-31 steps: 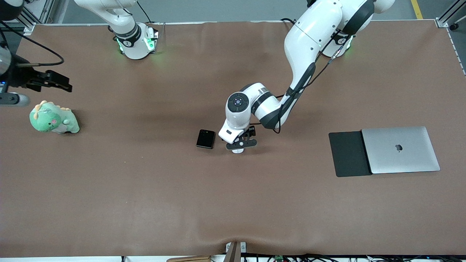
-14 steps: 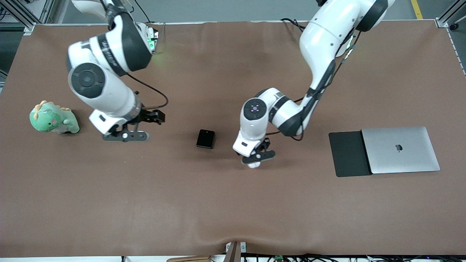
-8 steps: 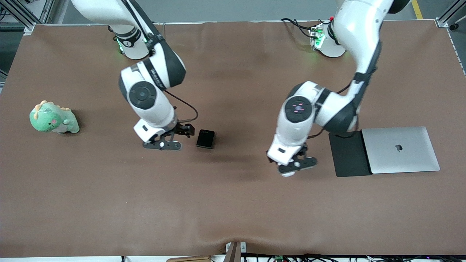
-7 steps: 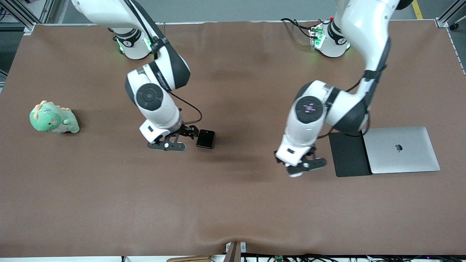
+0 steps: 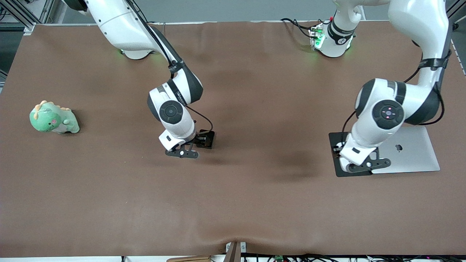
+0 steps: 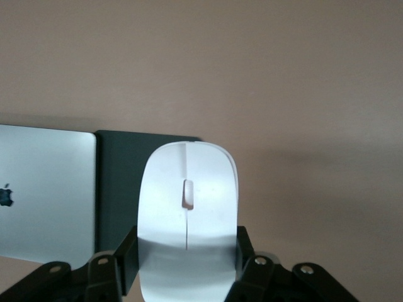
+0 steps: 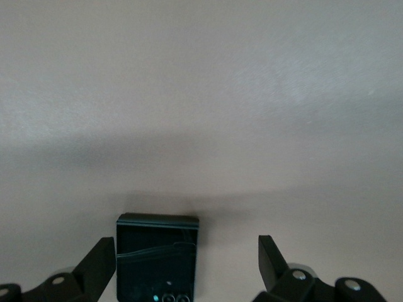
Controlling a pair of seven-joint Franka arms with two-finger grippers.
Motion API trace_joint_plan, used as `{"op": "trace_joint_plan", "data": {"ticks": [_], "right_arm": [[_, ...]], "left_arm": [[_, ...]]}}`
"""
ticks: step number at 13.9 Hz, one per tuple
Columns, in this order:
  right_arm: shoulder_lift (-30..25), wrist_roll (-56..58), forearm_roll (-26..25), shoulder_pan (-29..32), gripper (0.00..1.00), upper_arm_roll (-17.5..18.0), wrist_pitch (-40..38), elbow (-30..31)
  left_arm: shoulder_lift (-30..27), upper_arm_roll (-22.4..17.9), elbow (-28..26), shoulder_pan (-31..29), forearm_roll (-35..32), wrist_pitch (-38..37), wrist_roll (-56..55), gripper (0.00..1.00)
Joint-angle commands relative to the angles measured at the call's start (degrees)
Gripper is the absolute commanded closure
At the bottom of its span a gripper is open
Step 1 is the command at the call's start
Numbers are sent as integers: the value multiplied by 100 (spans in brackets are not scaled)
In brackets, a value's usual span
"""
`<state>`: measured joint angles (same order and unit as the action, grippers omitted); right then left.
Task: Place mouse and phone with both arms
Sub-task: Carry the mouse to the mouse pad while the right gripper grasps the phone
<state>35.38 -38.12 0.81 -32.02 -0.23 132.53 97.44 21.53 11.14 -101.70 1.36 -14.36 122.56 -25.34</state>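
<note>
The black phone [image 7: 157, 258] still needs to move to its place. My right gripper should grab it next by its two long side edges to do that.
My left gripper [image 5: 350, 163] is shut on the white mouse [image 6: 187, 207] and holds it over the flat black pad [image 5: 336, 140] beside the laptop; in the front view the hand hides the mouse. In the left wrist view the gripper [image 6: 187, 258] clamps the mouse's sides. My right gripper [image 5: 199, 141] is open and low over the black phone [image 5: 208, 140] at mid-table. In the right wrist view the phone [image 7: 157, 258] lies flat between the spread fingers [image 7: 97, 267], close to one of them and not gripped.
A closed silver laptop [image 5: 415, 153] lies beside the pad toward the left arm's end; it and the pad [image 6: 119, 182] also show in the left wrist view. A green dinosaur plush [image 5: 52, 118] sits toward the right arm's end. Brown cloth covers the table.
My left gripper carried the mouse from beside the phone to over the black pad. My right arm swung in from its end of the table and came down open around the phone.
</note>
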Motion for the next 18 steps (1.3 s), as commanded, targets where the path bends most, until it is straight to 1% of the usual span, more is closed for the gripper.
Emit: {"op": "trace_joint_plan", "data": {"ticks": [1, 3, 5, 10, 15, 18], "right_arm": [[170, -432, 7, -190, 0, -39, 185, -59], [328, -565, 7, -304, 0, -39, 300, -59], [408, -565, 7, -331, 0, -39, 335, -59], [531, -574, 7, -357, 0, -39, 353, -50], [663, -846, 7, -393, 0, -39, 581, -59], [663, -846, 7, -393, 0, -47, 590, -50]], "left_arm": [[-220, 98, -621, -346, -76, 574, 352, 83], [-106, 98, -798, -715, -84, 1049, 957, 82], [-35, 90, -1079, -935, -84, 1427, 1460, 82], [193, 90, -1633, -1244, -102, 2306, 2260, 82], [658, 90, -1757, -1323, -102, 2957, 2314, 79], [782, 90, -1748, -1349, -102, 3037, 2305, 78]]}}
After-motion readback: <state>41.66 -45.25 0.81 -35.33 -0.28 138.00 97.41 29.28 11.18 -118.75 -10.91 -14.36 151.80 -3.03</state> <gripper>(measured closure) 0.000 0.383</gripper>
